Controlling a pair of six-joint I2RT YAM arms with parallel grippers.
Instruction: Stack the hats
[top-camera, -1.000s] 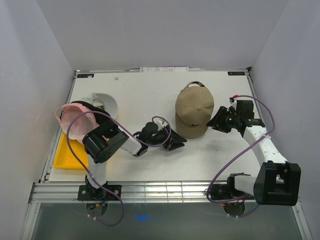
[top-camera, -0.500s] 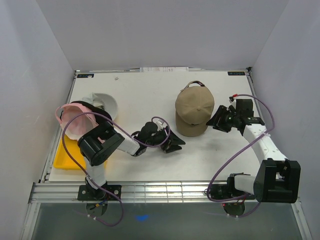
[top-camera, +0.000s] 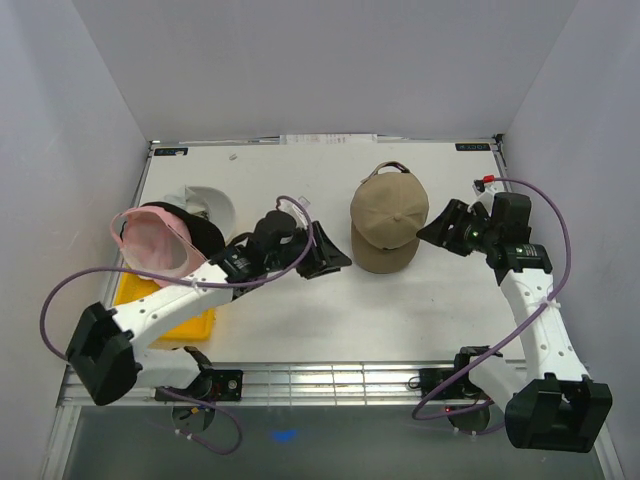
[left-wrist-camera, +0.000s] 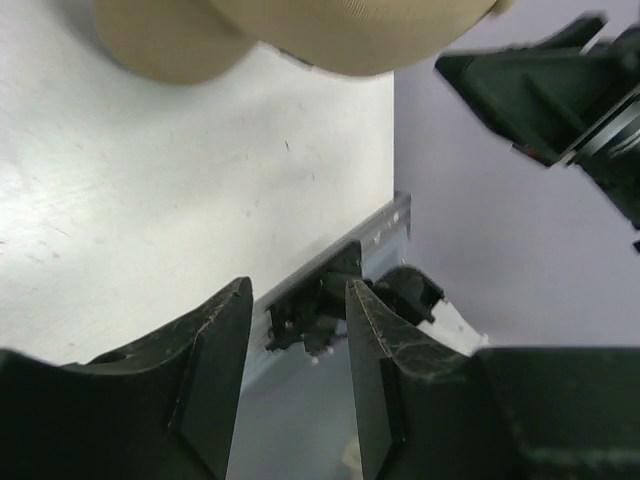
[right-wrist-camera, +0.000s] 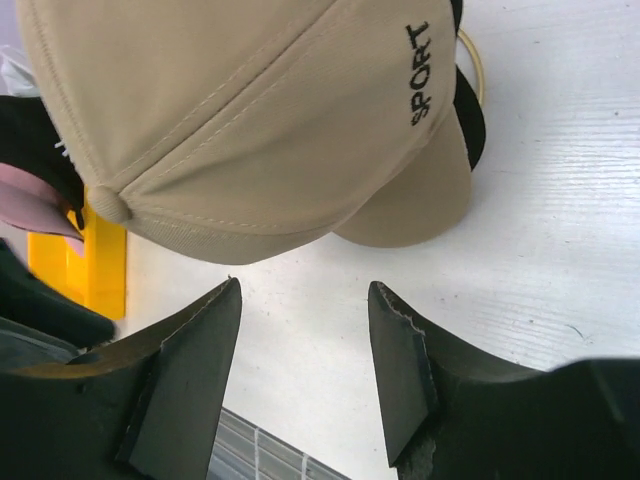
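Observation:
My left gripper grabs the pink cap (top-camera: 150, 245) by one side edge of its visor next, leaving the cap's opening free to stack.
A plain tan cap (top-camera: 388, 230) lies at the table's centre right, brim toward me. A black edge (right-wrist-camera: 468, 110) and a gold wire ring (right-wrist-camera: 477, 70) show under it. It fills the top of the right wrist view (right-wrist-camera: 250, 110), with "SPORT" stitched on its side. A pink cap (top-camera: 150, 245) sits on a black cap (top-camera: 200, 228) beside a white cap (top-camera: 212, 205) at the left. My left gripper (top-camera: 338, 260) is open and empty, just left of the tan cap's brim (left-wrist-camera: 180, 40). My right gripper (top-camera: 430, 230) is open and empty, close to the cap's right side.
A yellow tray (top-camera: 170, 318) lies at the front left under the pile of caps, and also shows in the right wrist view (right-wrist-camera: 95, 260). White walls close in the table on three sides. The metal rail (top-camera: 330, 380) runs along the near edge.
My left arm has stretched out, carrying its gripper up, back and left, a little away from the tan cap's brim. My right arm has risen and shifted a little right. The caps have not moved.

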